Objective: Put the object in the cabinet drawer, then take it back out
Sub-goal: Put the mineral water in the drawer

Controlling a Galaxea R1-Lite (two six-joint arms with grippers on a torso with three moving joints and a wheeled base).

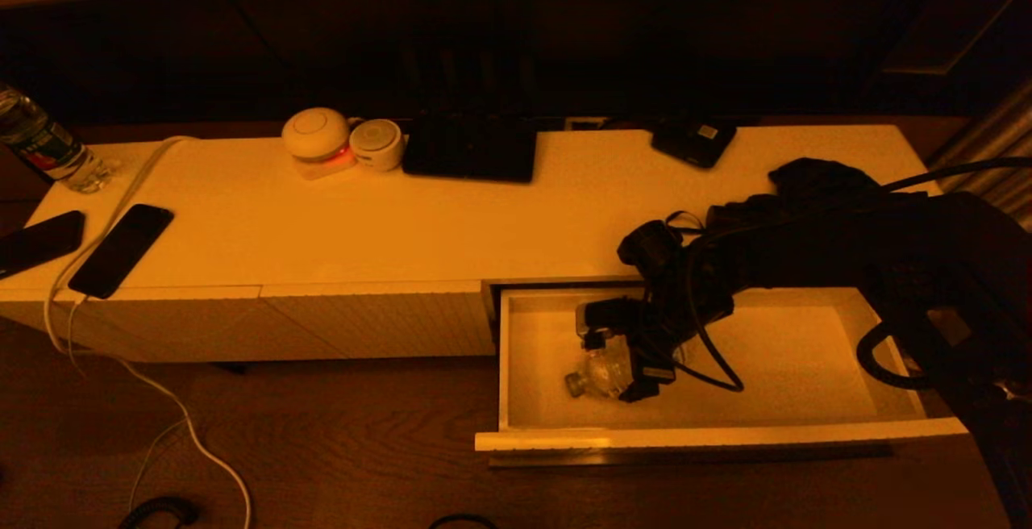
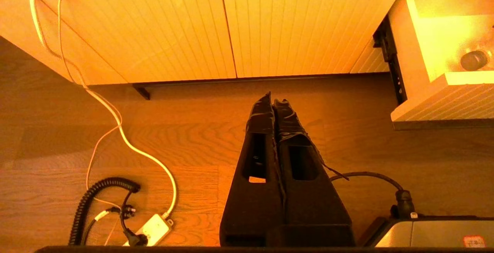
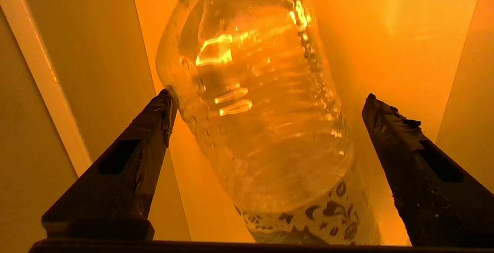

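Next, my right gripper grabs the bottle by its ridged middle (image 1: 611, 370) (image 3: 273, 109) above the patterned label, to take the bottle back out of the cabinet drawer.
The cabinet drawer (image 1: 709, 436) stands pulled out at the right end of the long white cabinet. A clear plastic water bottle (image 1: 601, 372) lies on its side on the drawer floor, cap toward the front left. My right gripper (image 1: 617, 360) reaches down into the drawer and is open around the bottle (image 3: 254, 122). One finger (image 3: 154, 129) touches the bottle's side; the other finger (image 3: 397, 137) stands clear of it. My left gripper (image 2: 272, 100) is shut and empty, parked low over the wooden floor in front of the closed ribbed panels.
On the cabinet top are a second water bottle (image 1: 40, 142), two dark phones (image 1: 121, 251), two round white devices (image 1: 316, 138), a dark flat pad (image 1: 470, 146) and a black box (image 1: 693, 142). A white cable (image 1: 121, 190) trails to a power strip (image 2: 152, 230) on the floor.
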